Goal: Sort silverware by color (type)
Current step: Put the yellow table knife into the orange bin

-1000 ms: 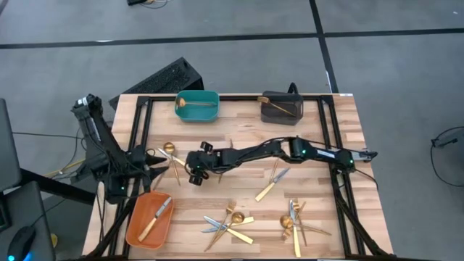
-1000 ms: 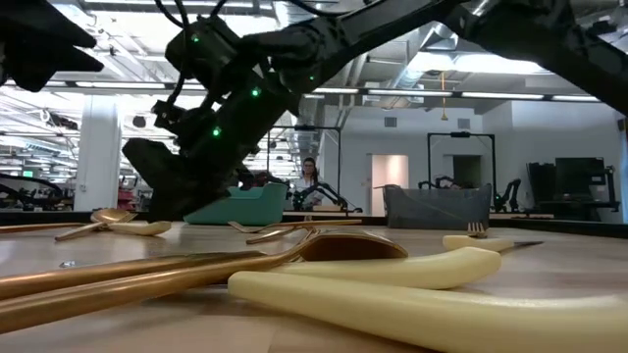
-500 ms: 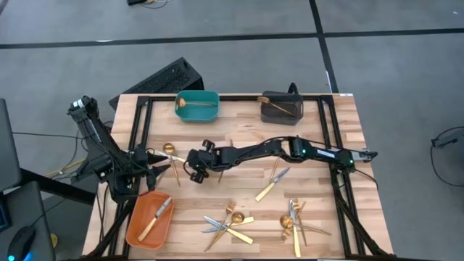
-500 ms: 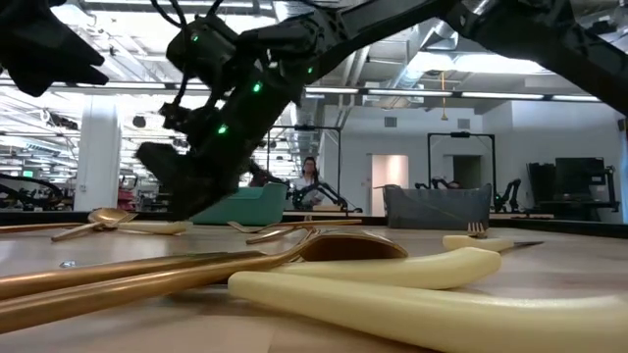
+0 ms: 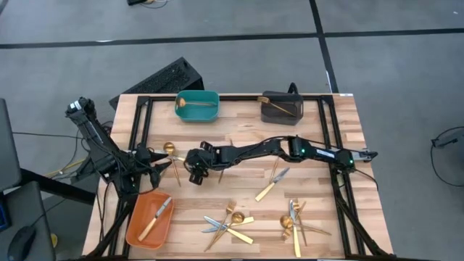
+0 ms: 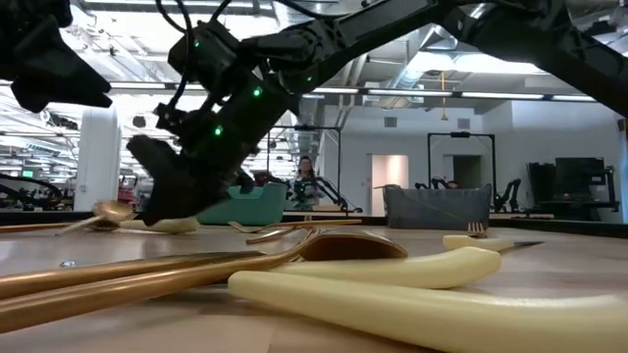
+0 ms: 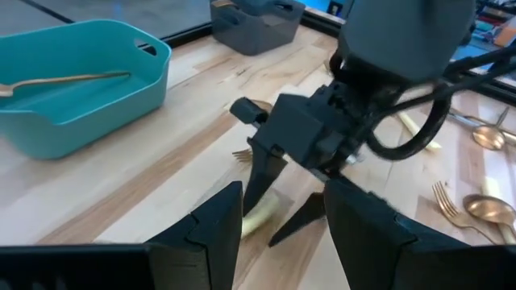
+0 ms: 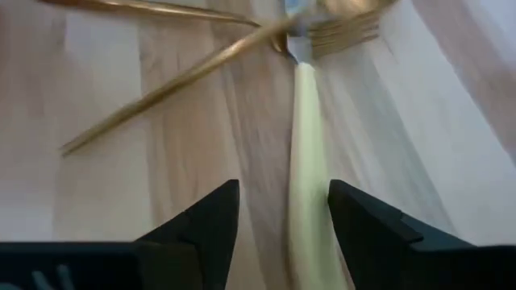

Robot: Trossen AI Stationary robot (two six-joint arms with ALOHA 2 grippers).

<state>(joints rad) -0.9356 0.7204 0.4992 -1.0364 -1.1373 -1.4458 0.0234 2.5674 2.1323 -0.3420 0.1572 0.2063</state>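
The robot's right gripper will next grab the knife by its pale handle [image 8: 310, 161]. Then the knife can be sorted into the orange bin.
My right gripper [image 5: 187, 165] reaches across to the table's left part and is down at the table top, open. Its fingers stand on either side of a knife's pale handle [image 8: 303, 225], which lies flat along the gap between them. The knife's blade end meets a gold fork [image 8: 343, 32] and a gold spoon handle [image 8: 161, 84]. The left wrist view shows the same open fingers astride that pale handle [image 7: 251, 227]. My left gripper [image 5: 161, 162] is open, close by on the left and pointing at the spot. More gold and pale-handled silverware [image 5: 228, 223] lies scattered near the near edge.
A teal bin [image 5: 197, 106] with a gold spoon and a dark grey bin [image 5: 281, 107] with a gold piece stand at the far edge. An orange bin [image 5: 150, 220] holding a knife sits at the near left. Another knife [image 5: 272, 183] and a cutlery cluster [image 5: 293, 220] lie right of centre.
My right gripper is still down at the table top over the pale-handled knife, staying open. My left arm has come down a little.
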